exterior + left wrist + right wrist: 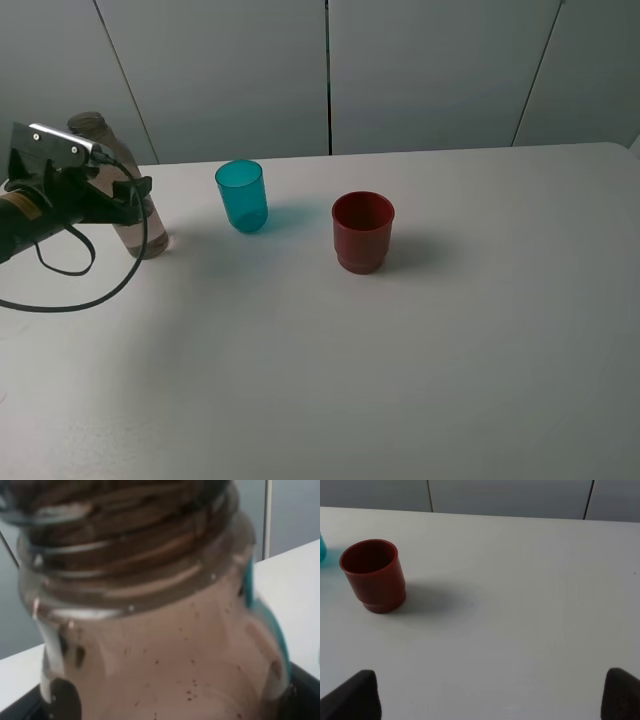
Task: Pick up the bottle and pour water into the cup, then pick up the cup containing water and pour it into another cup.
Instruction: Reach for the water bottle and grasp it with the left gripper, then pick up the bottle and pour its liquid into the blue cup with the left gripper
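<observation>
The bottle's opening should stay free to pour water into the teal cup (242,196). My left gripper needs to grab the bottle by its body (116,176) next.
The smoky grey-brown bottle (151,226) stands upright at the table's far left. My left gripper (133,197) is at its upper body, open, one finger on each side. In the left wrist view the bottle (160,630) fills the picture, and the dark fingers (306,687) show only at the lower corners. The teal cup (242,196) stands upright to the right of the bottle. The dark red cup (362,231) stands further right, near the middle. My right gripper (490,697) is open above bare table, well away from the red cup (372,575), and is out of the exterior high view.
The white table (420,380) runs wide to the front and right of the cups. Grey wall panels (430,70) rise behind its back edge. A black cable (75,300) loops down from the left arm onto the table.
</observation>
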Action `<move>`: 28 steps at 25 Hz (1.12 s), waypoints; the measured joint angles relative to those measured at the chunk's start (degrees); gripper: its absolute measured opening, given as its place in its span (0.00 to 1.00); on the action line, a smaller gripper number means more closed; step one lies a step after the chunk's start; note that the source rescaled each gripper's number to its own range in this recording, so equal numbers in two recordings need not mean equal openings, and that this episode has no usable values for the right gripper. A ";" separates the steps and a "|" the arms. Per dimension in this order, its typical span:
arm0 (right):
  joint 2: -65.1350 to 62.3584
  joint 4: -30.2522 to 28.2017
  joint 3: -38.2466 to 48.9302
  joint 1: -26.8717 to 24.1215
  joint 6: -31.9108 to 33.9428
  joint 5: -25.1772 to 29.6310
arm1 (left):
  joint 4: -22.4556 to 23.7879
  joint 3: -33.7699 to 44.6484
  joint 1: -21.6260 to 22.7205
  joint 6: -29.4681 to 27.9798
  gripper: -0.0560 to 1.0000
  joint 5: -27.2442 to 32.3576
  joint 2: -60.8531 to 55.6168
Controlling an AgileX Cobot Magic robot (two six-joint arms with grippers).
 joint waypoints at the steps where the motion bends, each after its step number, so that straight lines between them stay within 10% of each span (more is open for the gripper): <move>1: 0.00 0.00 0.00 0.00 0.00 0.00 | 0.23 0.00 0.00 0.00 0.98 -0.23 0.00; 28: 0.00 0.00 0.00 0.00 0.00 0.00 | 1.34 -2.39 0.00 -0.09 0.98 -0.09 1.79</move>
